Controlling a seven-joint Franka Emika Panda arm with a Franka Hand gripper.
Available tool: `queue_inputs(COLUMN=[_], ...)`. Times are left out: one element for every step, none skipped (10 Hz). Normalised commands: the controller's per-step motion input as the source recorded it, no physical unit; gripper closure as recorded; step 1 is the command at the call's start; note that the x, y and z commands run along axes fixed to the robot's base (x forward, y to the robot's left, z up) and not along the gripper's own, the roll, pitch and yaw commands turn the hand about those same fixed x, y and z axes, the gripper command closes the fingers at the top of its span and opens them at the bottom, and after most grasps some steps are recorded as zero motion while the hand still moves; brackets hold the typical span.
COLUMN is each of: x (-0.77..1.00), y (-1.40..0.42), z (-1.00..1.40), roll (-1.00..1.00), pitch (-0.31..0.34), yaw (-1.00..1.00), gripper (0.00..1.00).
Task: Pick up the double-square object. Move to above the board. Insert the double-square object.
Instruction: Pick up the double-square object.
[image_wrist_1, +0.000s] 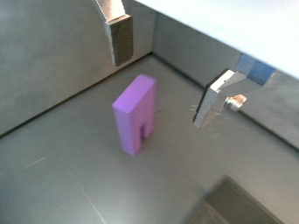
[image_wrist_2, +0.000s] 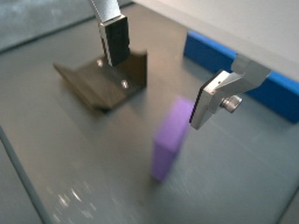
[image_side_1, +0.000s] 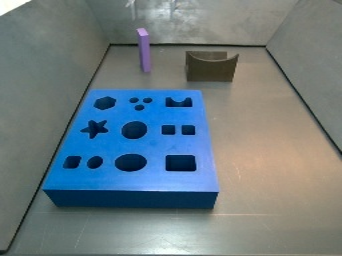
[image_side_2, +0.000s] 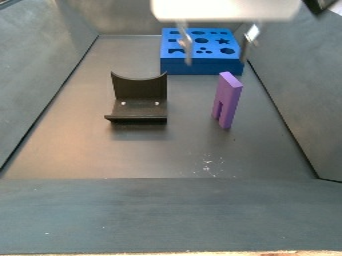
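Note:
Next, my gripper will grab the double-square object's solid top end (image_side_1: 142, 32), to insert the object into the board (image_side_1: 127, 197).
The double-square object (image_side_1: 143, 50) is a slim light-purple block standing upright on the grey floor near the back wall. It also shows in another side view (image_side_2: 229, 100) and in both wrist views (image_wrist_1: 135, 114) (image_wrist_2: 173, 142). The board (image_side_1: 127, 197) is a thick blue slab with many shaped holes, lying apart from the block; it also shows in a side view (image_side_2: 174, 66) and a wrist view (image_wrist_2: 251, 87). My gripper (image_side_2: 221, 45) hangs above the block, open and empty, also seen in both wrist views (image_wrist_1: 167, 74) (image_wrist_2: 163, 74). Its fingers (image_wrist_1: 214, 101) do not touch the block.
The dark fixture (image_side_1: 210, 65) stands on the floor beside the purple block, also in a side view (image_side_2: 138, 100) and a wrist view (image_wrist_2: 105, 80). Grey walls (image_side_1: 80, 60) enclose the floor on all sides.

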Motion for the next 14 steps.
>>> queue_inputs(x=[-0.45, -0.14, 0.0, 0.06, 0.04, 0.0, -0.02, 0.0, 0.0, 0.0, 0.0, 0.0, 0.0, 0.0], y=[-0.03, 0.0, 0.0, 0.0, 0.0, 0.0, 0.0, 0.0, 0.0, 0.0, 0.0, 0.0, 0.0, 0.0], z=[-0.73, -0.61, -0.36, -0.26, -0.29, -0.19, -0.03, 0.0, 0.0, 0.0, 0.0, 0.0, 0.0, 0.0], roll=[0.0, -0.07, -0.04, -0.02, -0.06, -0.02, -0.09, 0.0, 0.0, 0.0, 0.0, 0.0, 0.0, 0.0], pitch=[-0.42, -0.231, 0.0, 0.0, 0.0, 0.0, -0.117, 0.0, 0.0, 0.0, 0.0, 0.0, 0.0, 0.0], yaw=[0.34, 0.25, 0.1, 0.02, 0.0, 0.0, 0.0, 0.0, 0.0, 0.0, 0.0, 0.0, 0.0, 0.0], gripper=[0.0, 0.0, 0.0, 0.0, 0.0, 0.0, 0.0, 1.0, 1.0, 1.0, 1.0, 1.0, 1.0, 1.0])
